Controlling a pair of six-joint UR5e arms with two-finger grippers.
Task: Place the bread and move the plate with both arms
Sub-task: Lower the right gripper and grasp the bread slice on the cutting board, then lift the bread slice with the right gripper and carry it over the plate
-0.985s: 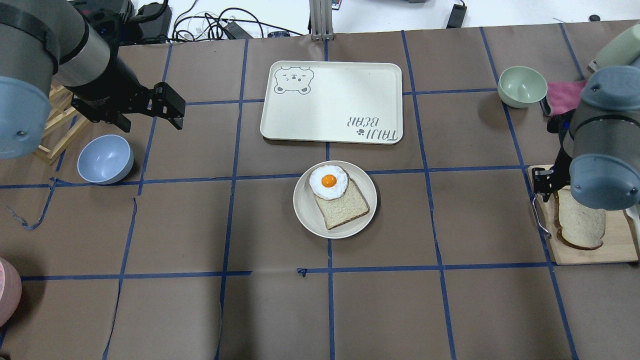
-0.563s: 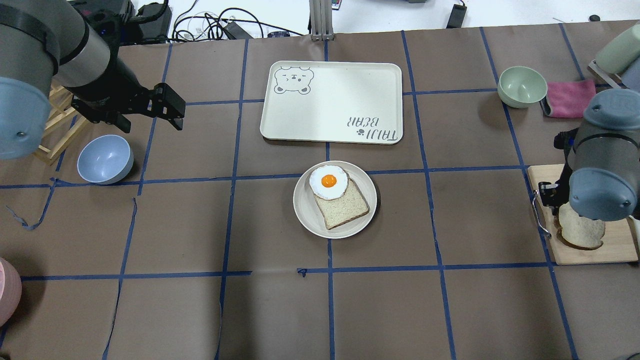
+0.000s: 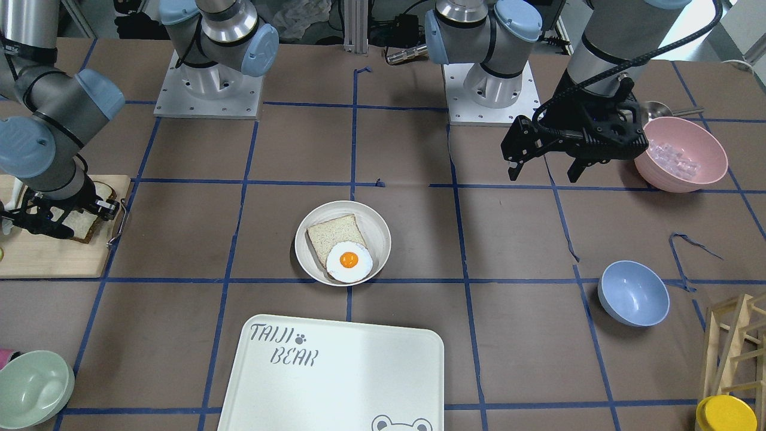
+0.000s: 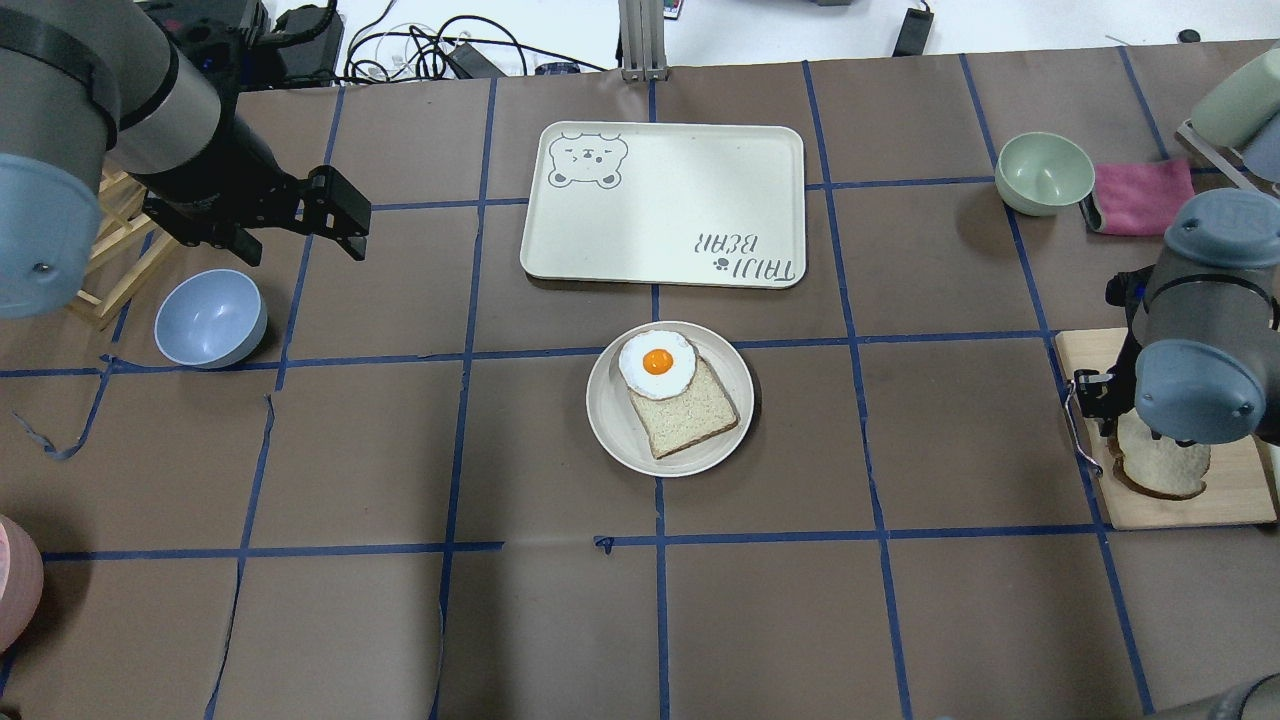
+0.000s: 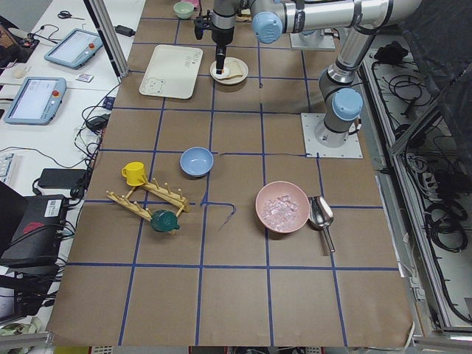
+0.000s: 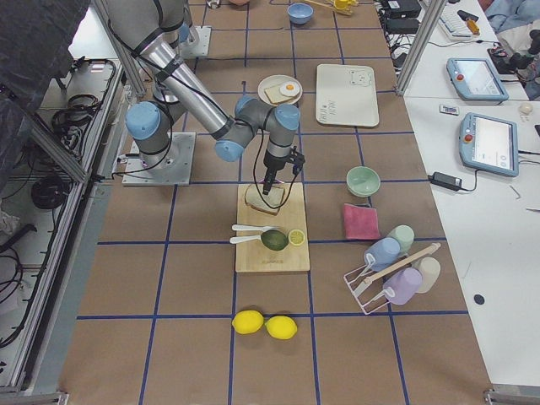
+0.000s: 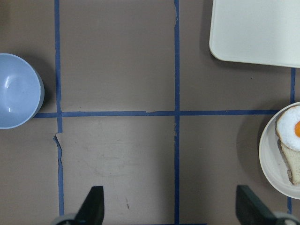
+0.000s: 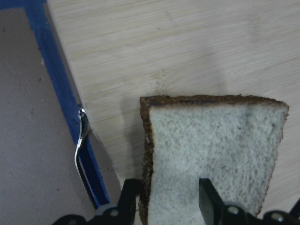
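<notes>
My right gripper next needs to grab the slice by its crust edge (image 8: 146,176), since the slice (image 8: 211,150) lies flat and broad on the board.
The bread (image 4: 1165,468), dark-crusted, lies flat on a wooden cutting board (image 4: 1200,508) at the table's right. My right gripper (image 8: 168,197) is low over it, half open and closing on its edge. One fingertip (image 8: 131,197) is just outside the crust edge and the other is over the crumb (image 8: 215,140). In the overhead view the wrist hides most of the slice. The round white plate (image 4: 610,425) sits mid-table and holds a paler slice (image 4: 695,412) and a fried egg (image 4: 656,363). My left gripper (image 4: 300,245) hangs open and empty far to the left, above the table.
The TAIJI BEAR tray (image 4: 665,205) lies beyond the plate. A green bowl (image 4: 1043,172) and a pink cloth (image 4: 1140,195) are beyond the board. A blue bowl (image 4: 210,318) sits below my left gripper. A pink bowl (image 3: 679,152) stands near the left arm. The board has a metal handle (image 8: 82,150).
My right arm has moved toward the near edge of the table along the board, so the wrist now covers more of the bread. The left arm has not moved.
</notes>
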